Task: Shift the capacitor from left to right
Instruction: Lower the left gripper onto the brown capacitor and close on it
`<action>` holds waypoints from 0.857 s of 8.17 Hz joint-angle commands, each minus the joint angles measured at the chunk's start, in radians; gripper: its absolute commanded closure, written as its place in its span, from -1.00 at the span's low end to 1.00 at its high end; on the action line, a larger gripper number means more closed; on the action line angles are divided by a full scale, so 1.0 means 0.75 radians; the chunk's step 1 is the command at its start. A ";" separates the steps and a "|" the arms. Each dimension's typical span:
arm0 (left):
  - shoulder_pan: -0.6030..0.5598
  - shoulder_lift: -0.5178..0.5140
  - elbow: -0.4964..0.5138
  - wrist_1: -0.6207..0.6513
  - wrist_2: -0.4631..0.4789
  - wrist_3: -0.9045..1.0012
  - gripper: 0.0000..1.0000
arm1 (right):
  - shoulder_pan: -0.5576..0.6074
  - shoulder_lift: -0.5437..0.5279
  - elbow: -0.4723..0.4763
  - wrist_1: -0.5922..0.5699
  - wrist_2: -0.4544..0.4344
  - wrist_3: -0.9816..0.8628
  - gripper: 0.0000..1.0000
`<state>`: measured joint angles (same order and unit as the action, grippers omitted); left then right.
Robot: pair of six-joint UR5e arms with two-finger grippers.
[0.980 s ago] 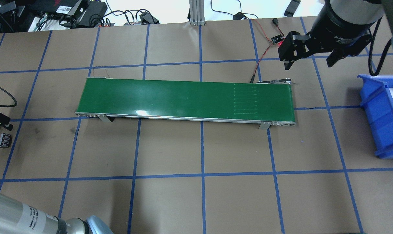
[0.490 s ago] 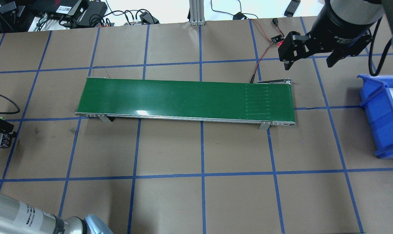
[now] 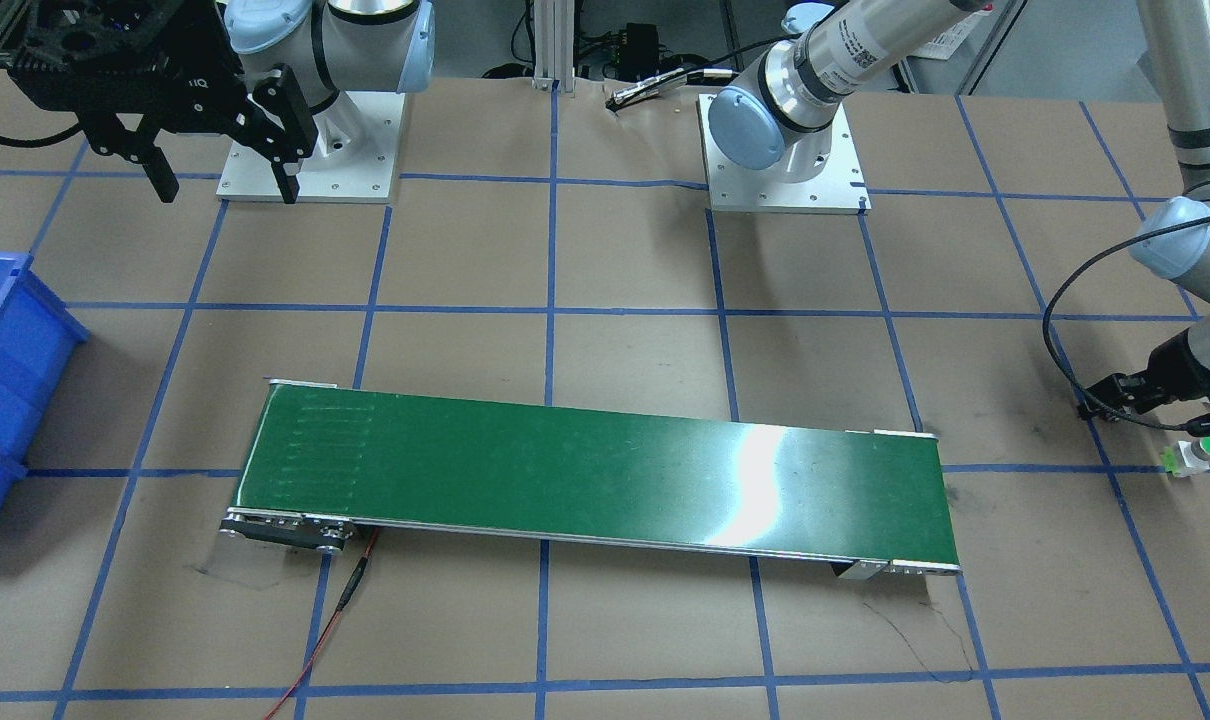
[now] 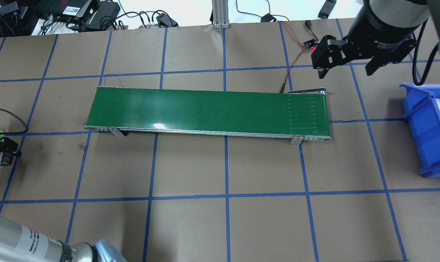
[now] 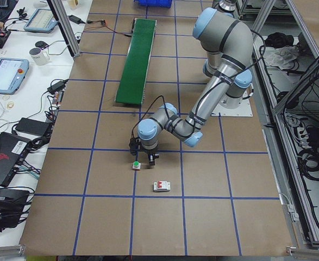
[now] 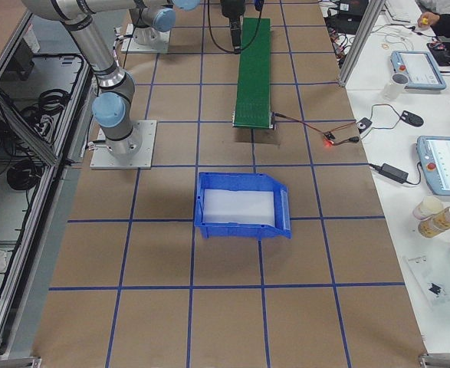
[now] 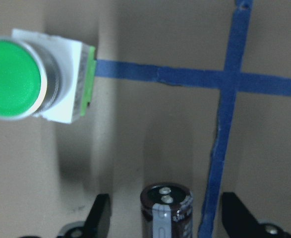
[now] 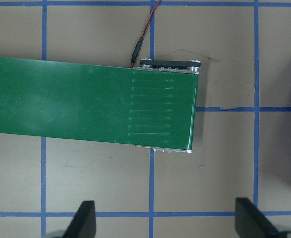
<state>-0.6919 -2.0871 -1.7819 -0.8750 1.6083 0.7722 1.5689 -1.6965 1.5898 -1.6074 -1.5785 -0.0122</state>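
My left gripper is to grab the capacitor by its striped cylindrical body [image 7: 165, 220] next. Then it can move the capacitor onto the green conveyor belt.
The capacitor [image 7: 166, 210], a dark stubby cylinder with a pale stripe, lies on the table at the far left [image 4: 4, 159]. My left gripper [image 7: 168, 220] is open and low over it, with one finger [image 7: 99, 218] on each side and neither touching it. It also shows at the left edge of the overhead view [image 4: 0, 148]. My right gripper [image 4: 347, 69] is open and empty. It hangs high beyond the right end of the green conveyor belt [image 4: 209, 111], which it sees from above [image 8: 90, 99].
A white button with a green cap [image 7: 16, 79] stands just past the capacitor [image 3: 1195, 455]. A white block with a red mark [image 5: 161, 187] lies nearby. A blue bin [image 4: 429, 127] sits at the far right. A red-lit sensor board [image 4: 309, 44] with wires lies behind the belt's right end.
My left gripper has come down until its open fingers straddle the capacitor. The ridge marks on the belt have shifted to the right. The right arm has not moved.
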 commanded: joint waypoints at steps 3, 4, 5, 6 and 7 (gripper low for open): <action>0.002 0.030 -0.003 -0.050 0.009 0.005 0.62 | 0.001 0.000 -0.001 0.000 0.000 0.000 -1.00; 0.002 0.046 -0.001 -0.075 0.011 0.009 0.94 | 0.001 0.000 0.001 0.002 0.000 0.000 -1.00; 0.002 0.071 0.001 -0.158 0.013 0.028 1.00 | 0.001 0.000 0.001 0.002 0.000 0.000 -1.00; 0.002 0.097 0.009 -0.215 0.015 0.028 1.00 | 0.001 0.000 -0.001 0.002 0.000 0.000 -1.00; -0.006 0.144 0.024 -0.337 0.015 0.026 1.00 | 0.001 0.000 0.001 0.002 0.000 0.000 -1.00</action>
<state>-0.6907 -2.0276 -1.7779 -1.0040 1.6186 0.7897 1.5693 -1.6966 1.5900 -1.6062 -1.5785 -0.0123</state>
